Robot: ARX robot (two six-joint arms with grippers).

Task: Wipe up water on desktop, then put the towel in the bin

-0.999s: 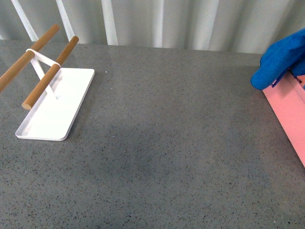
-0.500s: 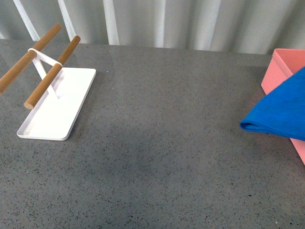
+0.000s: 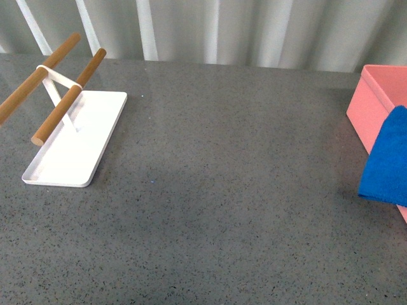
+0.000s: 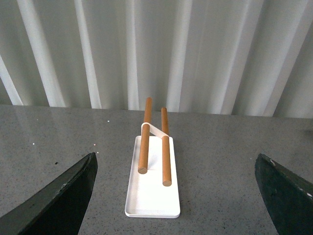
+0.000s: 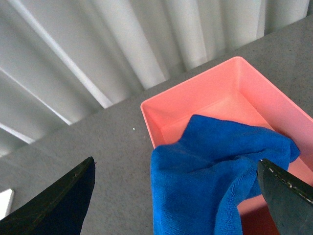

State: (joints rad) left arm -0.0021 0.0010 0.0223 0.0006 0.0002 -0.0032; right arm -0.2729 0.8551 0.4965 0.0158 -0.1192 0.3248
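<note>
The blue towel has an overhanging part (image 5: 182, 193). My right gripper will grab the towel there next, to get all of it into the pink bin (image 5: 220, 105).
The blue towel (image 3: 386, 160) hangs over the left wall of the salmon-pink bin (image 3: 375, 95) at the right edge of the front view, partly inside and partly draped outside. In the right wrist view the towel (image 5: 215, 171) lies bunched over the bin's (image 5: 205, 103) rim. My right gripper (image 5: 178, 196) is open above the towel, jaws wide apart, holding nothing. My left gripper (image 4: 178, 196) is open and empty above the grey speckled desktop (image 3: 222, 190). Neither gripper shows in the front view.
A flat white tray (image 3: 73, 143) with two wooden rods (image 3: 63, 105) on a white bracket stands at the left of the desktop; it also shows in the left wrist view (image 4: 152, 191). Pale curtains hang behind the desk's far edge.
The towel has dropped from a raised bunch at the right, swung over the desktop, and now hangs lower over the bin's wall. The bin's far rim has come into view.
</note>
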